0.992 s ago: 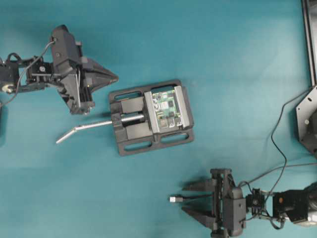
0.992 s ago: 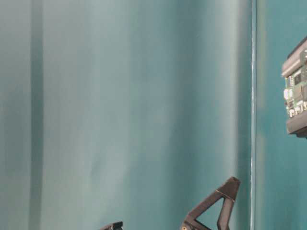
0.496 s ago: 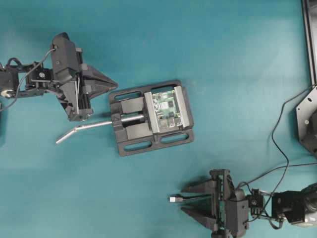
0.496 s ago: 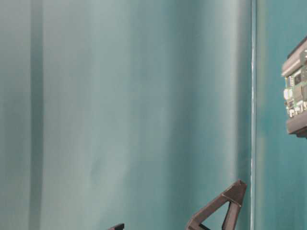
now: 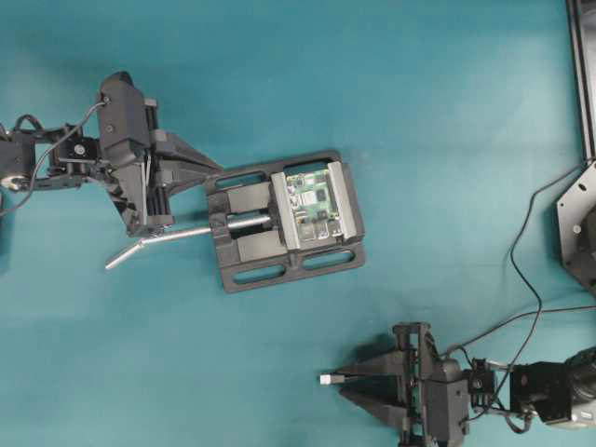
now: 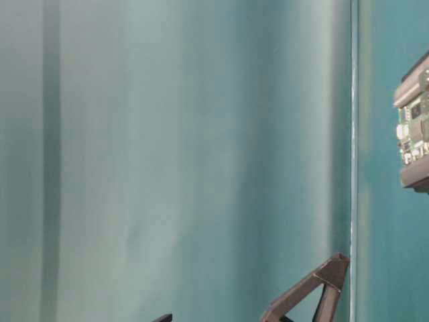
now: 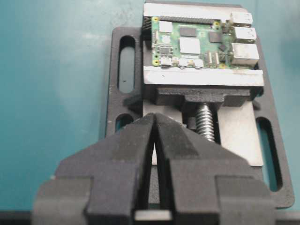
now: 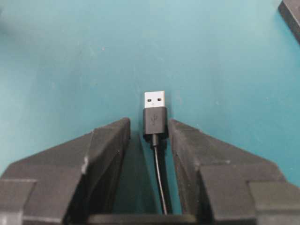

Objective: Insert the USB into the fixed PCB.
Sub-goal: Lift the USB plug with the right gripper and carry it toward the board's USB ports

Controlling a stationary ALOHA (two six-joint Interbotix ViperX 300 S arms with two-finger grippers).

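Note:
My right gripper should pick up the USB by its black collar (image 8: 154,120), so the USB's silver plug (image 8: 154,99) stays free to go into the fixed PCB.
The USB (image 8: 154,111) lies flat on the teal table, silver plug (image 5: 325,379) pointing away from my right gripper. In the right wrist view its thin black cable runs back between the fingers. My right gripper (image 8: 149,127) (image 5: 342,382) is open and straddles the black collar. One finger is right against the collar and a small gap stays on the other side. The fixed PCB (image 5: 312,205) (image 7: 201,44) (image 6: 414,131) is green and clamped in the black vise (image 5: 279,272). My left gripper (image 7: 154,118) (image 5: 214,170) is shut and empty, its tips at the vise's left edge.
The vise's bent silver handle (image 5: 158,240) sticks out to the left under my left gripper. A threaded screw (image 7: 205,121) runs through the vise (image 7: 126,61). A black cable (image 5: 531,270) and a dark frame (image 5: 582,74) occupy the right edge.
The right gripper's jaws have narrowed around the USB collar and the gripper has sunk toward the table. The left gripper has swung closer to the vise's left edge.

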